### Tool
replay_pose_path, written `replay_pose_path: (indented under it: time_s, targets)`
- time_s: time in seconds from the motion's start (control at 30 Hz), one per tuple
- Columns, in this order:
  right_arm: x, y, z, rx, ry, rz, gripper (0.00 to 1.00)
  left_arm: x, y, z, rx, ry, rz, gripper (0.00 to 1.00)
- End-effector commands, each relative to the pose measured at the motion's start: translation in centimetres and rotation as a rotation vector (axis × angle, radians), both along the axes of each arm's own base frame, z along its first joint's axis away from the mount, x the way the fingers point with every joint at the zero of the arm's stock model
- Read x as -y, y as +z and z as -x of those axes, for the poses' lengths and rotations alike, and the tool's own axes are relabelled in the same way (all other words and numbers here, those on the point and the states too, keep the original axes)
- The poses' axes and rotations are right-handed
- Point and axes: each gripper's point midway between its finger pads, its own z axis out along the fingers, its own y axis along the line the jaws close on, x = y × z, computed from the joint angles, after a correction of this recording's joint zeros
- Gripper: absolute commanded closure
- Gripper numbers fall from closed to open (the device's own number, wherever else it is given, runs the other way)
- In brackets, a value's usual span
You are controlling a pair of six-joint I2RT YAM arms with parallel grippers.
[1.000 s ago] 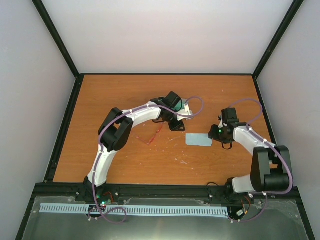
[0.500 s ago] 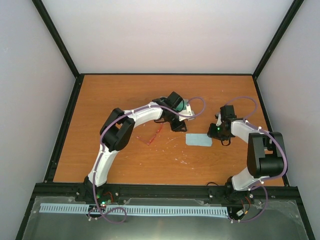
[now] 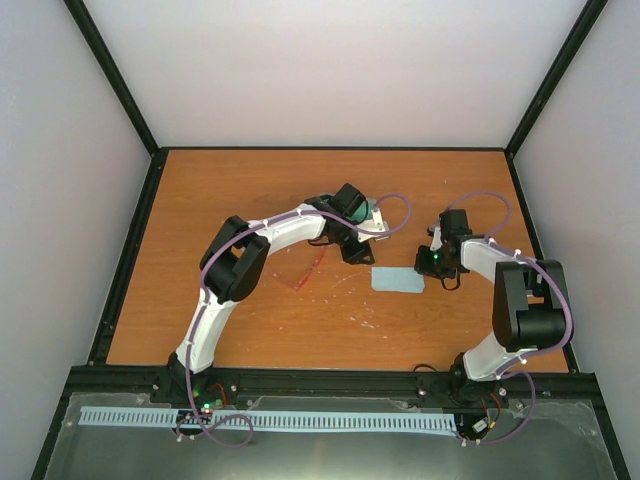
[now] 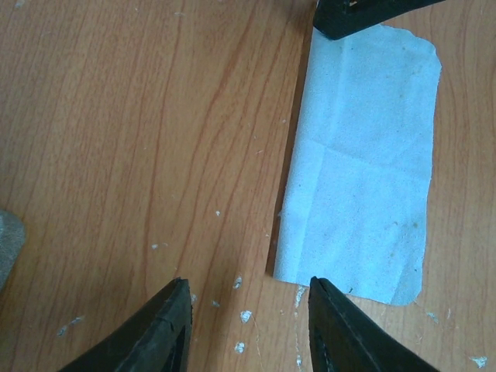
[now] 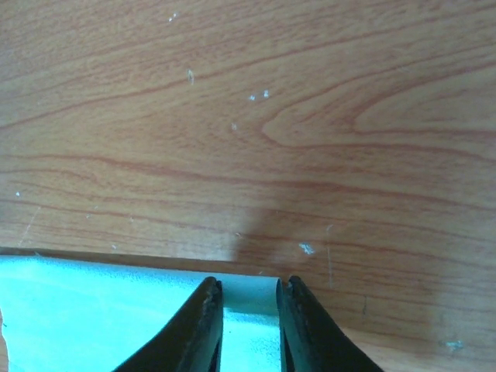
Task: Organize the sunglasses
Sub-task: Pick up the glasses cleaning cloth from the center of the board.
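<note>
My left gripper grabs the light blue cloth (image 3: 397,281) by its corner nearest the grey case next, as my right gripper is already closing on the other end of the same long edge.
The red-pink sunglasses (image 3: 308,272) lie on the table, left of centre, under the left forearm. The grey case (image 3: 372,216), showing some green, sits mostly hidden under the left wrist; its corner shows in the left wrist view (image 4: 6,242). My left gripper (image 3: 356,250) is open and empty (image 4: 248,291), low over bare wood beside the light blue cloth (image 4: 364,155). My right gripper (image 3: 432,265) is at the right end of the cloth (image 3: 397,281). Its jaws (image 5: 249,285) are nearly closed, with the cloth's edge (image 5: 93,310) between them.
The wooden table (image 3: 250,180) is bounded by a black frame and grey walls. White specks and scratches mark the wood near the cloth. The right gripper's black tip (image 4: 372,15) shows at the top of the left wrist view.
The right arm has folded in and its gripper has shifted slightly left onto the cloth's right end. The left arm has barely moved. The sunglasses and cloth lie where they were.
</note>
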Motion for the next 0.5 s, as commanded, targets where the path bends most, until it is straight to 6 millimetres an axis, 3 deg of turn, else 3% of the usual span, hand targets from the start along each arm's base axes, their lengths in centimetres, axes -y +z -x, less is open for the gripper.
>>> replay_pose_path:
  time_s: [0.0, 0.2, 0.3, 0.47]
  targets:
    - [0.0, -0.9, 1.0, -0.047, 0.010, 0.005, 0.78, 0.8, 0.7, 0.0, -0.002, -0.020, 0.025, 0.58]
    - [0.0, -1.1, 1.6, -0.060, 0.008, 0.005, 0.96, 0.9, 0.7, 0.2, -0.007, -0.025, 0.031, 0.45]
    - [0.1, -0.9, 1.6, -0.052, -0.002, 0.011, 0.97, 0.9, 0.6, 0.4, -0.012, -0.031, 0.030, 0.42]
    - [0.3, -0.5, 1.4, -0.037, -0.008, 0.017, 0.97, 1.5, 0.2, 1.1, -0.013, -0.049, 0.025, 0.46]
